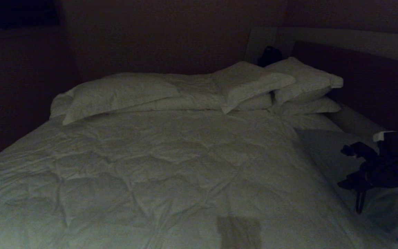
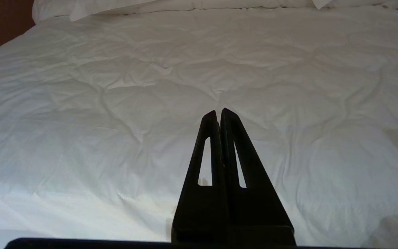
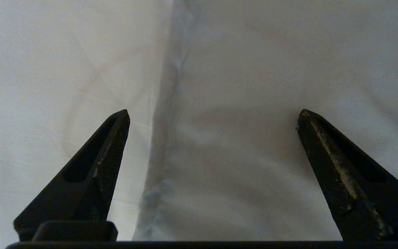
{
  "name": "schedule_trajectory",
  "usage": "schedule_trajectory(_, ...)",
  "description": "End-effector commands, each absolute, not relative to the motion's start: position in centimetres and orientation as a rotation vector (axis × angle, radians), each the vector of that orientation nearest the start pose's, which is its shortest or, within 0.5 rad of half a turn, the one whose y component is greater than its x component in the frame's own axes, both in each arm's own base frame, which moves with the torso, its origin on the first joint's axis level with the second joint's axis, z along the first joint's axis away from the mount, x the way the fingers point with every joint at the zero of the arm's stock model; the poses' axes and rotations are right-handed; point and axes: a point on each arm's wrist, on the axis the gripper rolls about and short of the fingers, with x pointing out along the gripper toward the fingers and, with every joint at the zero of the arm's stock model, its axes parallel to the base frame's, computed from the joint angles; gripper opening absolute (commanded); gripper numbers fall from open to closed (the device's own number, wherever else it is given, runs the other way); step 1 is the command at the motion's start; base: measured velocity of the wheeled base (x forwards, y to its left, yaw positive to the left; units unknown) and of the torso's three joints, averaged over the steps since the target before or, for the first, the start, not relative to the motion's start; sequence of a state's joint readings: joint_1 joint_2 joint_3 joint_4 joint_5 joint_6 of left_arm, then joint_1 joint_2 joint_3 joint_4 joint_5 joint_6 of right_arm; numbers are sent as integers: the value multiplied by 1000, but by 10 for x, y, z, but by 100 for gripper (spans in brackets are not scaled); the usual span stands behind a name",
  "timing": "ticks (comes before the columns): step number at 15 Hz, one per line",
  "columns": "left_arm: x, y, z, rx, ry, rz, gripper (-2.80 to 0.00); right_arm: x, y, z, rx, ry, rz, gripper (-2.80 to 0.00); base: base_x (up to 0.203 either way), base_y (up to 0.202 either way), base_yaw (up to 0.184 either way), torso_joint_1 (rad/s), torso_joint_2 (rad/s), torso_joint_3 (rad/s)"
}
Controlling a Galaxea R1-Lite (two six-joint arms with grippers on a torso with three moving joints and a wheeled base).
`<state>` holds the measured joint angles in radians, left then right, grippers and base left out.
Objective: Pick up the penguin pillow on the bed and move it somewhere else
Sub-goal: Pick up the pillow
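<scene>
My right gripper is to carry the pillow from the duvet (image 1: 177,166) to another spot, so it should next grab the pillow by a fold of cloth on its upper side.
The penguin pillow (image 1: 323,148) is a plain grey-blue shape lying flat along the right side of the bed (image 1: 157,162), on the white quilted duvet. My right gripper (image 1: 347,167) hovers just over it, open, one finger on each side and nothing between them. In the right wrist view the penguin pillow (image 3: 254,103) fills most of the space under the right gripper (image 3: 214,114). Its seamed edge runs beside one fingertip, with white duvet (image 3: 64,86) past it. My left gripper (image 2: 219,112) is shut and empty, parked low over the duvet (image 2: 116,103) at the bed's foot.
White pillows (image 1: 123,93) lie across the head of the bed, with more stacked at the right (image 1: 302,83) against a dark headboard (image 1: 365,79). A small dark object (image 1: 269,55) sits behind them. The bed's left edge drops off beside a dark wall (image 1: 19,86).
</scene>
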<state>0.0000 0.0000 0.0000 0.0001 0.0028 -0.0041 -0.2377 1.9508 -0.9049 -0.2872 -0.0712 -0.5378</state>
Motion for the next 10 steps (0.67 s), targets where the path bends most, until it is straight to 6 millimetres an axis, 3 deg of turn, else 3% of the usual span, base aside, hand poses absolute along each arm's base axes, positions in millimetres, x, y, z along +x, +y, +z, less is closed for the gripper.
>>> schedule_trajectory(1, -23, 0, 75, -5, 0, 3, -280, 332, -82, 85, -468, 855, -100, 0, 0, 0, 0, 0, 0, 0)
schedule_trajectory(10, -23, 0, 75, -5, 0, 3, -280, 334, -92, 93, -505, 864, -220, 0, 0, 0, 0, 0, 0, 0)
